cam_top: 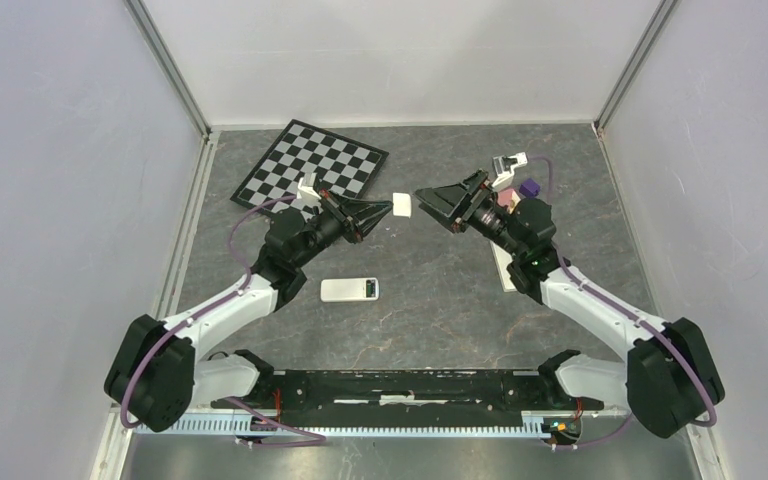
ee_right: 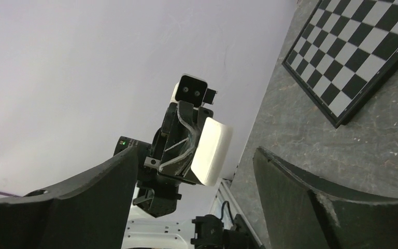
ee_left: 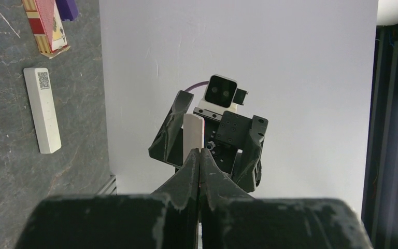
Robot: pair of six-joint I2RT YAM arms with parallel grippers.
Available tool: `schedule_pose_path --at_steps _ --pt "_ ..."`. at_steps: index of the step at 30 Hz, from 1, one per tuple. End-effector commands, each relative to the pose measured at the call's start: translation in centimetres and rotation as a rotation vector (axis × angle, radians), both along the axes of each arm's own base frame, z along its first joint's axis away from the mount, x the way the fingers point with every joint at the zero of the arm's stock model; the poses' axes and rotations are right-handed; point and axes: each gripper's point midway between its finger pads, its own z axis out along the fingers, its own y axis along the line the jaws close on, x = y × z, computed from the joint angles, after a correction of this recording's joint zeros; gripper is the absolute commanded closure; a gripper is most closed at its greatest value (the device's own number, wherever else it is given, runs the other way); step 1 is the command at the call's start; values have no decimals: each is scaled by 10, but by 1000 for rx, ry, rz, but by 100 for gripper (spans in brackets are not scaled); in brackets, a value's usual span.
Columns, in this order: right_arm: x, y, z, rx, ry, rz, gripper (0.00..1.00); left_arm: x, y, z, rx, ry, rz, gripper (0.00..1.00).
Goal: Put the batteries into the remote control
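Note:
My right gripper grabs the white plate by its exposed edge (cam_top: 408, 205) (ee_right: 221, 154) next, which leaves the opposite edge free to fit onto the remote.
A small white remote (cam_top: 350, 290) lies on the table mid-front, with a dark greenish patch at its right end. I cannot make out separate batteries in any view. My left gripper (cam_top: 388, 208) is raised and shut on a thin white flat plate (cam_top: 401, 206). The plate sticks out past the tips in the left wrist view (ee_left: 193, 132), and it also shows in the right wrist view (ee_right: 212, 150). My right gripper (cam_top: 432, 208) is open and empty. It faces the plate from the right, a short gap away, with its jaws wide apart (ee_right: 197, 150).
A chessboard (cam_top: 310, 165) lies at the back left. A long white remote with a QR code (ee_left: 42, 110) lies on the right, partly under my right arm (cam_top: 505, 268). A card box (ee_left: 46, 26) and a purple block (cam_top: 528, 187) sit beyond it.

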Motion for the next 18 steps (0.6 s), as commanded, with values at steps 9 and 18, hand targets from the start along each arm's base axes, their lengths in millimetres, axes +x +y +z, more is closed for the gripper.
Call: schedule_pose_path --at_steps 9,18 --pt "-13 19 35 176 -73 169 39 -8 2 40 -25 -105 -18 98" --pt "-25 21 43 248 -77 246 59 -11 0 42 -27 -112 -36 98"
